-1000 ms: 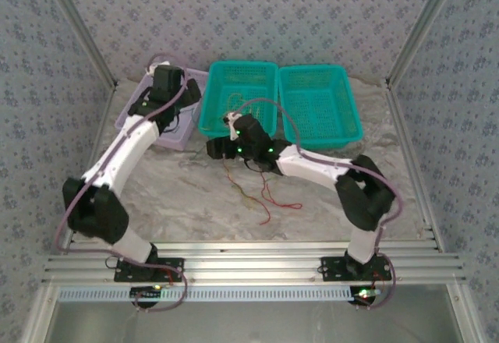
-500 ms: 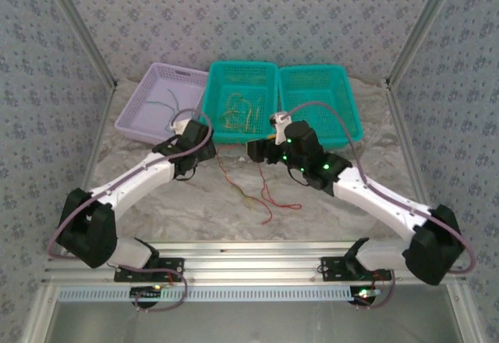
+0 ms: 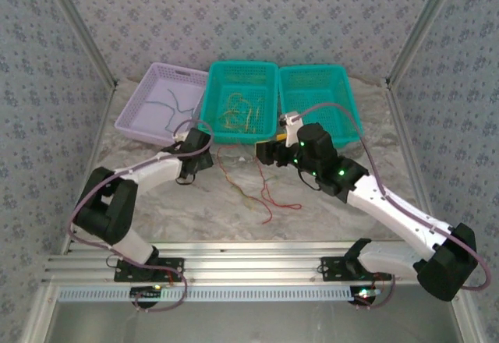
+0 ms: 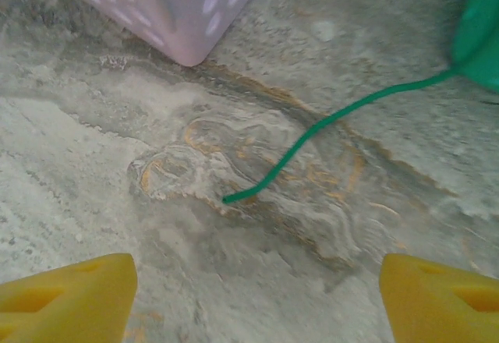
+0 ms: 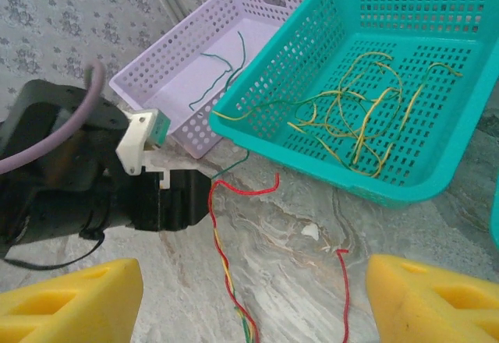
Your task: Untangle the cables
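Observation:
The green cable needs to go into the lavender basket (image 3: 140,121), so my left gripper should next grab it by its loose end on the tabletop and draw it in.
The cables lie in three places. A twisted red, yellow and green bunch (image 3: 248,191) (image 5: 228,269) rests on the marble table, with a loose red one (image 5: 344,288) beside it. Yellow cables (image 3: 238,113) (image 5: 362,117) lie in the middle teal basket (image 3: 209,117). Thin green ones (image 5: 218,70) lie in the lavender basket (image 3: 140,121). My left gripper (image 3: 195,156) (image 4: 253,304) hovers low over the table, open, with a green cable end (image 4: 312,136) just ahead of its jaws. My right gripper (image 3: 263,152) (image 5: 249,304) is open above the bunch and holds nothing.
A second teal basket (image 3: 343,129) stands at the back right. The lavender basket's corner (image 4: 183,15) and a teal corner (image 4: 479,31) are close ahead of the left gripper. The left gripper's black body (image 5: 93,195) sits near the bunch's top end.
The left arm has swung from over the lavender basket down to the table in front of it. The right arm has drawn back to the right, uncovering the teal basket and the bunch.

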`<state>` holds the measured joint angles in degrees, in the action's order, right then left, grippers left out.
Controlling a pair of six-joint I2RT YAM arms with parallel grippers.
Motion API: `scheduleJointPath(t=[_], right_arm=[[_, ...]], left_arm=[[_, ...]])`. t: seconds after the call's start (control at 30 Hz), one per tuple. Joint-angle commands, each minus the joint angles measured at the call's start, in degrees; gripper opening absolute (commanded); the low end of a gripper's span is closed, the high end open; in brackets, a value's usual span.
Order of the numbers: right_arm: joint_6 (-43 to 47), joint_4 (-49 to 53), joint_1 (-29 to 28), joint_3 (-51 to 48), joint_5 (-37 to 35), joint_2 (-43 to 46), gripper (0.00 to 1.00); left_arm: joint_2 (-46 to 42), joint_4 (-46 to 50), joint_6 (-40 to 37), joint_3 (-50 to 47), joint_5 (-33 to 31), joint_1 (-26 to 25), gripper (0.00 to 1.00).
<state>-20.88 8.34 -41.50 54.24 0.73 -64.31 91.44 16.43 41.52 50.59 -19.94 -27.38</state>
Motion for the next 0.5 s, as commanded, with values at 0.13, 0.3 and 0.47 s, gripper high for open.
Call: scheduleJointPath(t=[0.13, 0.3, 0.47], right_arm=[[1.8, 2.0, 0.3, 1.3, -1.4, 2.0, 0.77], [1.3, 1.9, 0.2, 1.6, -1.3, 2.3, 0.77], [1.2, 1.6, -0.6, 2.0, -1.3, 2.1, 0.77]], left_arm=[[5.9, -5.2, -2.9, 2.7, 3.8, 1.6, 0.77], [9.1, -8.1, -4.2, 3.8, 2.6, 2.0, 0.72], [12.4, -11.6, -4.6, 4.4, 3.6, 3.6, 0.62]])
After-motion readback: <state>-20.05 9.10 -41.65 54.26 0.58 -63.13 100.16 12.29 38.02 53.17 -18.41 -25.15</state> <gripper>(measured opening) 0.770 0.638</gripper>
